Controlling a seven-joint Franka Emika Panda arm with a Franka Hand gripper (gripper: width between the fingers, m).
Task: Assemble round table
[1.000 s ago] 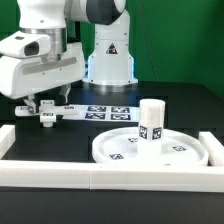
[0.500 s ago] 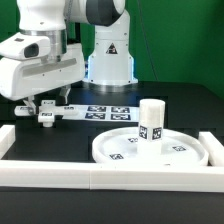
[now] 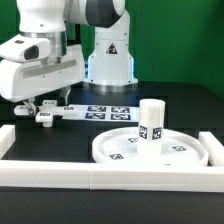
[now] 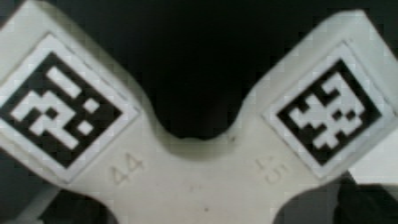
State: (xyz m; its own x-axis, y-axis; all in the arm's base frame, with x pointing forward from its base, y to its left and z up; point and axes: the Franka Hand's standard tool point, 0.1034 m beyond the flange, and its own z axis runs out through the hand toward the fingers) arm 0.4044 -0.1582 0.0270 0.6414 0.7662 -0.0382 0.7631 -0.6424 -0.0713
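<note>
I should close my gripper on the cross-shaped piece now, because my fingers reach down beside it.
The cross-shaped piece (image 3: 44, 116) lies on the black table at the exterior view's left, white with small tags. My gripper (image 3: 46, 107) hangs straight over it, open, one finger on each side of the piece and nothing held. In the wrist view the cross-shaped piece (image 4: 196, 170) fills the picture, two of its arms spreading apart, each with a square tag. The large rimmed disc (image 3: 190, 152) lies flat at the exterior view's right. The short cylinder leg (image 3: 151, 121) stands upright on it.
The marker board (image 3: 104, 111) lies flat behind the disc, beside the cross-shaped piece. White border rails (image 3: 100, 178) run along the front and at both sides. The robot's base (image 3: 110, 60) stands at the back.
The gripper has edged very slightly down over the cross-shaped piece. Its jaws stand as wide as before. The disc and leg have not moved.
</note>
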